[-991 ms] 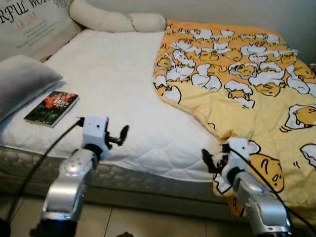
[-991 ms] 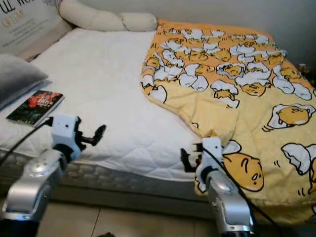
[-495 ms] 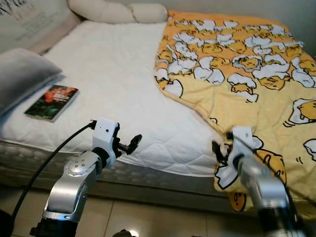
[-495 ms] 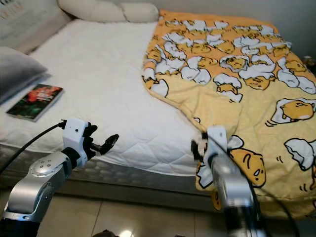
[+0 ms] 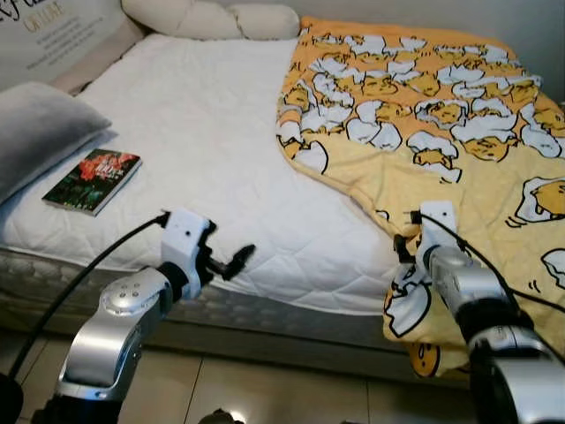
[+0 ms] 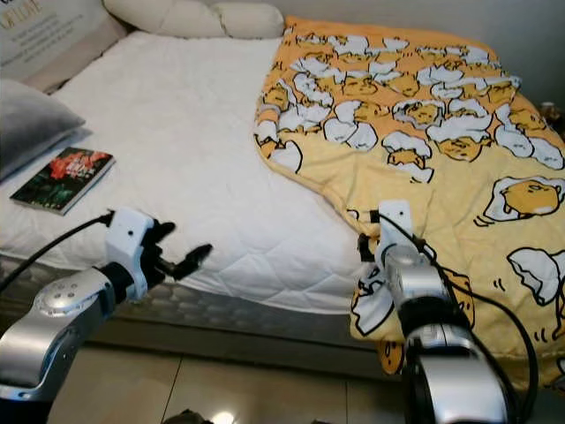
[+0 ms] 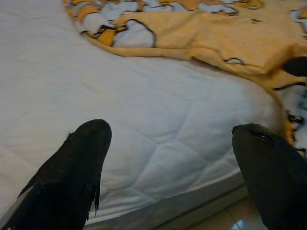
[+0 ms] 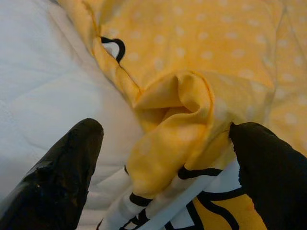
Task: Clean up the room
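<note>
My right gripper will grab a raised fold at the quilt's corner next, because the rest of the quilt lies flat over the bed.
A yellow quilt printed with egg cartoons covers the right half of the bed and hangs over its front edge. My right gripper is open at the quilt's front left corner, its two fingers on either side of a raised fold of the cloth. My left gripper is open over the front edge of the white mattress, holding nothing. A dark book with a red cover picture lies on the mattress near the left edge.
A grey pillow lies at the left beside the book. Long white pillows sit at the head of the bed, next to a printed cushion. Tiled floor runs in front of the bed.
My right arm has reached forward onto the quilt's corner, with its fingers now around the fold. The left gripper has moved slightly right along the mattress edge.
</note>
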Motion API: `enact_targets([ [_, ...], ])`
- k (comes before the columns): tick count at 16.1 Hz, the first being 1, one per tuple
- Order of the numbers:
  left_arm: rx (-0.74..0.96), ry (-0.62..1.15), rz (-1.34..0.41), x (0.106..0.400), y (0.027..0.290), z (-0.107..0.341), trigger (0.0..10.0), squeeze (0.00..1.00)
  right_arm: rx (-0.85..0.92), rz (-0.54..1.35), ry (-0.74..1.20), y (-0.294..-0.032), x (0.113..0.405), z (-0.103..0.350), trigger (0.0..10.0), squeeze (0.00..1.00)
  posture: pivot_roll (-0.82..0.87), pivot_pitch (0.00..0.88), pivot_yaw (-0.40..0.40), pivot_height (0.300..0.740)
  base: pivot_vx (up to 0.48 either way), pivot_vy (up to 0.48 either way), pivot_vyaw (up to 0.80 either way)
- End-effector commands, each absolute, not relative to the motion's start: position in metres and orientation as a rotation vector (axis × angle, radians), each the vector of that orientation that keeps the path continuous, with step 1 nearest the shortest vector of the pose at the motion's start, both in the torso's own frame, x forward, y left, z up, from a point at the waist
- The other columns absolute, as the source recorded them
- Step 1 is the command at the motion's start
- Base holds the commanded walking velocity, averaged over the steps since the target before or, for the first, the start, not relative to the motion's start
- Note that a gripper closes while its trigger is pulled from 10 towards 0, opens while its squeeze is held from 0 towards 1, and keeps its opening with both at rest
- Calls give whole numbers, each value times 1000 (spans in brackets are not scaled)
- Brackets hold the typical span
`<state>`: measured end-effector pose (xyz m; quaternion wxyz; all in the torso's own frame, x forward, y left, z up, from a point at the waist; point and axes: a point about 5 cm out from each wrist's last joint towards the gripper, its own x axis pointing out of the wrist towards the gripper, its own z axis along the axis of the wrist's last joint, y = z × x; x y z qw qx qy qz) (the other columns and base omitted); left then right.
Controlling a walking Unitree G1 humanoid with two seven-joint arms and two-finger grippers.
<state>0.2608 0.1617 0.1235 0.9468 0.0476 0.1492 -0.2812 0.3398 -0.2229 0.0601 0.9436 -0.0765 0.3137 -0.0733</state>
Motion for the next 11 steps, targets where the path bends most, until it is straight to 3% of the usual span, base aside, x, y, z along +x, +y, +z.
enact_targets([
  [1,94,318,-647,256,157,128,10000,0,-199,-168,659,-228,340,58,10000,0,96,0,-2,740,0,0,0],
  [5,84,422,-862,233,147,131,10000,0,-273,-177,717,-230,338,51,10000,0,124,0,-19,740,0,0,0],
  [6,82,432,-880,230,147,131,10000,0,-280,-182,722,-232,336,49,4510,0,129,0,-23,740,0,0,0],
  [7,83,449,-908,224,145,132,10000,0,-271,-192,722,-234,335,48,0,0,137,0,-26,740,0,0,0],
  [11,85,483,-947,217,145,134,10000,0,-249,-194,719,-239,334,48,0,0,148,4,-29,740,0,0,0],
])
